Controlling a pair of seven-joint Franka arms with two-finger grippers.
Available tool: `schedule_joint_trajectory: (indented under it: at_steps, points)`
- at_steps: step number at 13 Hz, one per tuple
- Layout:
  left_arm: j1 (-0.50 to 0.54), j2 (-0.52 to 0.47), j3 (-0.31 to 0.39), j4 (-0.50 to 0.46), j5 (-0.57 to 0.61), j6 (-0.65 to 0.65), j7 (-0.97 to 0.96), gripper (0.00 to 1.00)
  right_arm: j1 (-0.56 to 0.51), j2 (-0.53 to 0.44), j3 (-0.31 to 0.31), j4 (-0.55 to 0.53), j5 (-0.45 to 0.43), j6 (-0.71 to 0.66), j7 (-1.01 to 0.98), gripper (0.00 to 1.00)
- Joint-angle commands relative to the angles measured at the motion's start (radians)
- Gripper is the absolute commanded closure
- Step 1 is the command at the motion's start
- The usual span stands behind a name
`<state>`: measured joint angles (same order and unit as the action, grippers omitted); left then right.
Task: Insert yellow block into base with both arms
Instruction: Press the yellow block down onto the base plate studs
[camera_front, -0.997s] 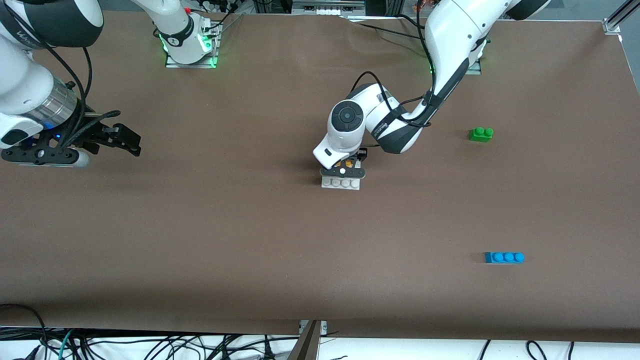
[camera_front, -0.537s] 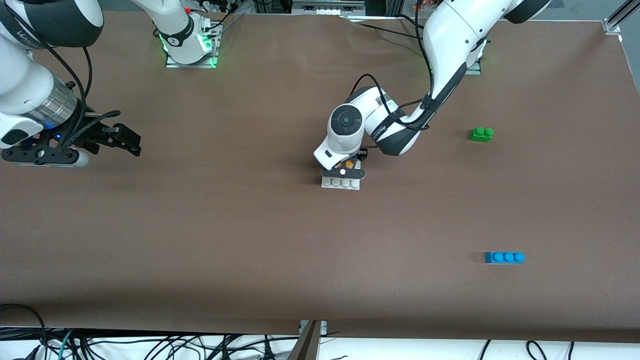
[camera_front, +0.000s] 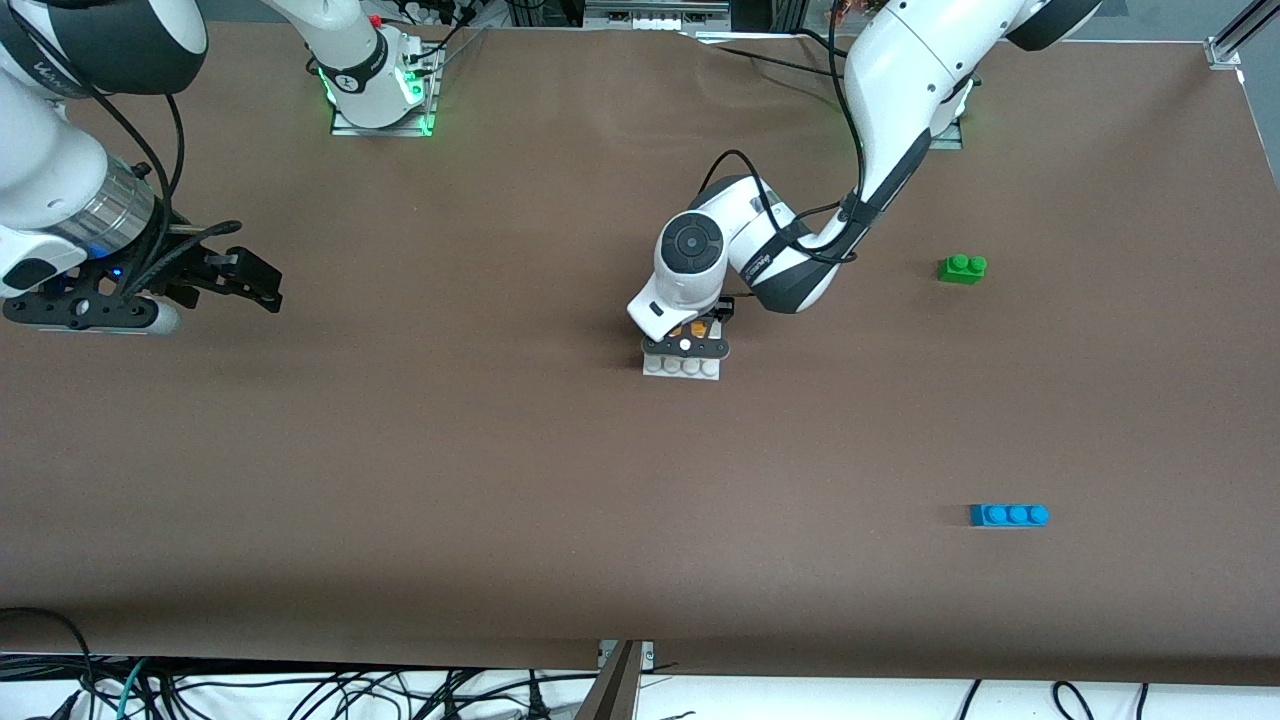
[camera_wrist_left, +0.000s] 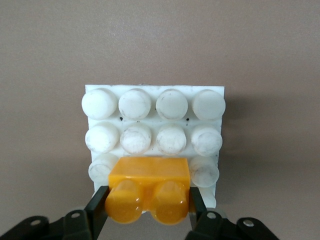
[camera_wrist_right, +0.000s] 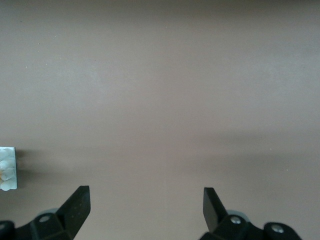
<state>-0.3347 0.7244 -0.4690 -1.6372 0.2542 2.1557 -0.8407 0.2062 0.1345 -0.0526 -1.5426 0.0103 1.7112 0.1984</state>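
My left gripper opens now, since the yellow block's lower edge (camera_wrist_left: 154, 159) sits among the white base's studs.
The white base (camera_front: 681, 367) lies mid-table, and its studs show in the left wrist view (camera_wrist_left: 153, 125). My left gripper (camera_front: 688, 333) is over the base, shut on the yellow block (camera_wrist_left: 149, 190), which shows as a small orange spot in the front view (camera_front: 693, 327). The block sits on the base's stud rows farthest from the front camera. My right gripper (camera_front: 255, 282) is open and empty above bare table toward the right arm's end, where the arm waits; its fingers (camera_wrist_right: 77, 202) frame only brown table. The base's edge (camera_wrist_right: 8, 167) shows in the right wrist view.
A green two-stud brick (camera_front: 962, 268) lies toward the left arm's end of the table. A blue three-stud brick (camera_front: 1009, 515) lies nearer the front camera at that same end. The table's front edge has cables below it.
The left arm's elbow has shifted slightly; the gripper and yellow block stay on the base. The right arm has not moved.
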Motion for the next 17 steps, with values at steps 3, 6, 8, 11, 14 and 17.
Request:
schedule_joint_trajectory:
  at_steps: [3, 6, 8, 11, 14, 17]
  points:
    - [-0.01, 0.009, 0.006, 0.013, 0.03, -0.019, -0.015, 0.53, 0.001, -0.001, 0.0, 0.013, 0.0, -0.004, 0.006, 0.0]
    - [-0.01, 0.012, 0.006, 0.013, 0.03, -0.019, -0.02, 0.19, 0.001, -0.001, 0.002, 0.012, 0.0, -0.004, 0.006, 0.0]
    - [-0.012, 0.01, 0.006, 0.016, 0.03, -0.019, -0.035, 0.0, 0.001, -0.001, 0.002, 0.013, 0.0, -0.004, 0.006, 0.0]
    - [-0.01, 0.01, 0.006, 0.016, 0.03, -0.019, -0.037, 0.0, 0.001, -0.001, 0.0, 0.012, 0.0, -0.004, 0.006, 0.0]
    - [-0.009, 0.004, 0.004, 0.016, 0.03, -0.022, -0.041, 0.0, 0.001, -0.001, 0.0, 0.012, 0.0, -0.004, 0.006, 0.0]
    - [-0.007, -0.025, 0.001, 0.016, 0.03, -0.042, -0.064, 0.0, 0.001, -0.001, 0.0, 0.012, 0.0, -0.004, 0.006, 0.0]
